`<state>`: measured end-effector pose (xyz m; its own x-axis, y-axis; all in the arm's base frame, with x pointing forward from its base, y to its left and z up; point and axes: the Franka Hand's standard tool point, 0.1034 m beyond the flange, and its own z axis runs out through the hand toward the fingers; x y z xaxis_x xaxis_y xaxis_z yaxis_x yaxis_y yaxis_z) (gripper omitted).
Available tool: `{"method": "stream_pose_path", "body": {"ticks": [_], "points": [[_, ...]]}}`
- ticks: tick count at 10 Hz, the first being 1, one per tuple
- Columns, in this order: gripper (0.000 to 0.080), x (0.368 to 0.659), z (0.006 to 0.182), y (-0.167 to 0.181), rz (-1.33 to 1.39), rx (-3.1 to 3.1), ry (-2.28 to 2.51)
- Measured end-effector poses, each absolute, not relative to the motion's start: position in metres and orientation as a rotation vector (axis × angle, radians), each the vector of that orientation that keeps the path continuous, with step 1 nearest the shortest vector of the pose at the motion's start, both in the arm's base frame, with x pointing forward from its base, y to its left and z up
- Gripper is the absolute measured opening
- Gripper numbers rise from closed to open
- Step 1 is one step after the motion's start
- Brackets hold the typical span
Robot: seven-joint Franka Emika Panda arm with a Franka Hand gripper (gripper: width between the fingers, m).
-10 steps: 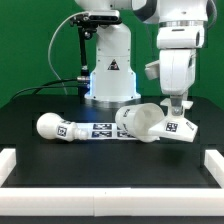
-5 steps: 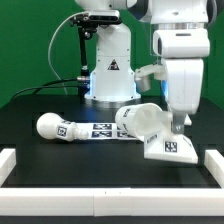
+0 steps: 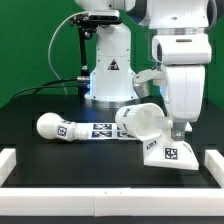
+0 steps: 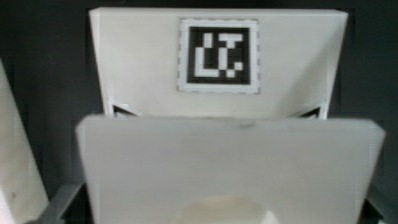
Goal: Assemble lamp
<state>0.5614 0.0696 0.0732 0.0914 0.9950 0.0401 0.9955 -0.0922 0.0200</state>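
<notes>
The white lamp base stands short of the bar, with black tabletop between them, so it's too early to let go. My gripper should first carry it about 7 cm across to the front bar (image 3: 165, 203) and lower it about 3 cm.
The blocky white lamp base (image 3: 168, 152) lies at the exterior view's right, near the front, with a tag facing the front. My gripper (image 3: 178, 128) comes down on its rear part and is shut on it. In the wrist view the base (image 4: 219, 120) fills the picture, and its tag (image 4: 219, 55) is sharp. The fingers are mostly hidden at the picture's edges. The truncated-cone shade (image 3: 140, 122) lies on its side just behind the base. The round bulb (image 3: 58, 128) with its neck lies at the left.
The marker board (image 3: 100, 130) lies flat between bulb and shade. White rails border the black table at the front (image 3: 100, 195), left (image 3: 8, 158) and right (image 3: 214, 160). The robot's pedestal (image 3: 110, 70) stands at the back.
My gripper has moved toward the front with the base in it. The base has slid away from the shade. The bulb and shade have not moved.
</notes>
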Motion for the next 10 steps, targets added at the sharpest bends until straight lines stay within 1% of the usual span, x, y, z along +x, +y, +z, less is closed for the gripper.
{"method": "stream_pose_path", "body": {"ticks": [1, 2, 4, 7, 10], "points": [[0.053, 0.564, 0.066, 0.069, -0.063, -2.297, -2.112], [0.053, 0.576, 0.06, 0.071, -0.051, -2.291, -2.1], [0.053, 0.604, 0.054, 0.075, -0.074, -2.296, -2.089], [0.053, 0.622, 0.044, 0.088, -0.107, -2.293, -2.08], [0.053, 0.623, 0.043, 0.097, -0.111, -2.27, -2.089]]}}
